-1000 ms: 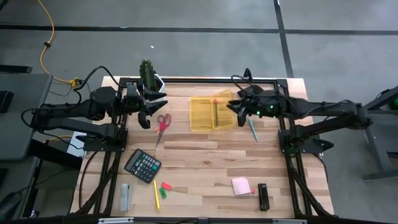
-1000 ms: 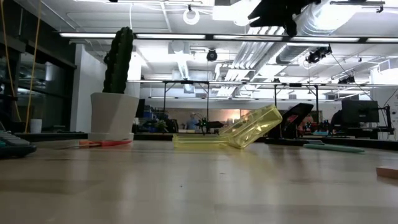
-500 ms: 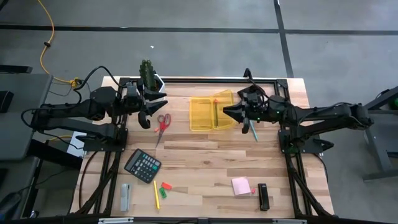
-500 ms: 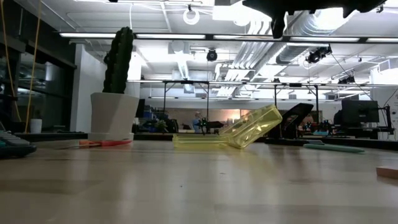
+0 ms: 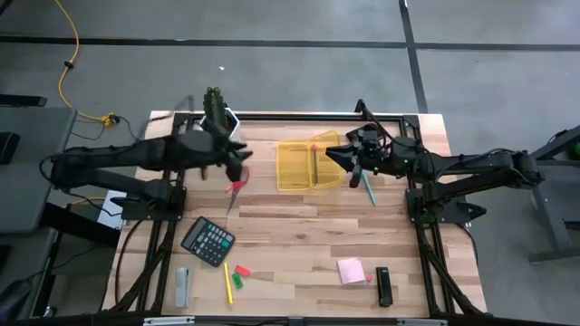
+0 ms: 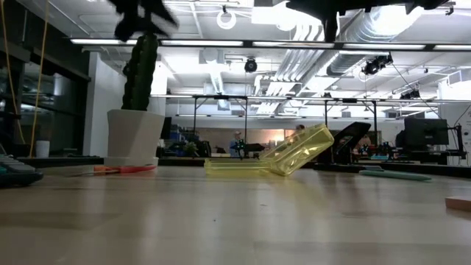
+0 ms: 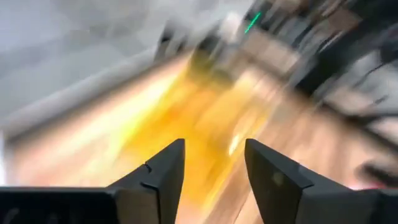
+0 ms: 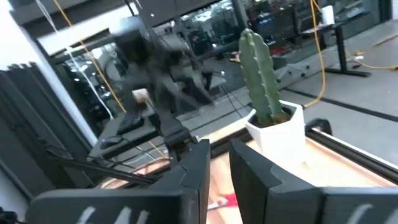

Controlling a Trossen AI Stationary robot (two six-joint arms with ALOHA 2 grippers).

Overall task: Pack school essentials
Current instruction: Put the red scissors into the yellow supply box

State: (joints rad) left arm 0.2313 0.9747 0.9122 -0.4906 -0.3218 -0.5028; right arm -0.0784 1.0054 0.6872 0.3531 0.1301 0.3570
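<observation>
The red scissors [image 5: 227,189] need packing with the school essentials; my left gripper should next go down and grab them.
The red-handled scissors [image 5: 236,181] lie flat on the table left of the open yellow see-through case [image 5: 308,165]. In the low view the case's lid [image 6: 302,149] stands tilted. The teal pen [image 5: 369,188] lies right of the case. The yellow pencil [image 5: 227,281], the green and orange-red pieces [image 5: 238,274] and the pink sticky-note pad [image 5: 352,270] lie near the front edge. My left gripper [image 5: 236,163] is open and empty above the scissors, blurred by motion. Its wrist view [image 7: 214,146] shows the yellow case ahead. My right gripper [image 5: 340,156] hovers at the case's right end, its fingers [image 8: 219,146] a narrow gap apart.
A cactus in a white pot [image 5: 217,113] stands at the far edge behind the left gripper. A dark calculator [image 5: 207,241] and a grey metal bar [image 5: 182,286] lie at the front left. A small black object [image 5: 384,285] lies at the front right.
My left gripper has dropped quickly and turned, staying near the cactus pot and the scissors, still open. My right gripper has turned about its wrist while staying high at the case's right end.
</observation>
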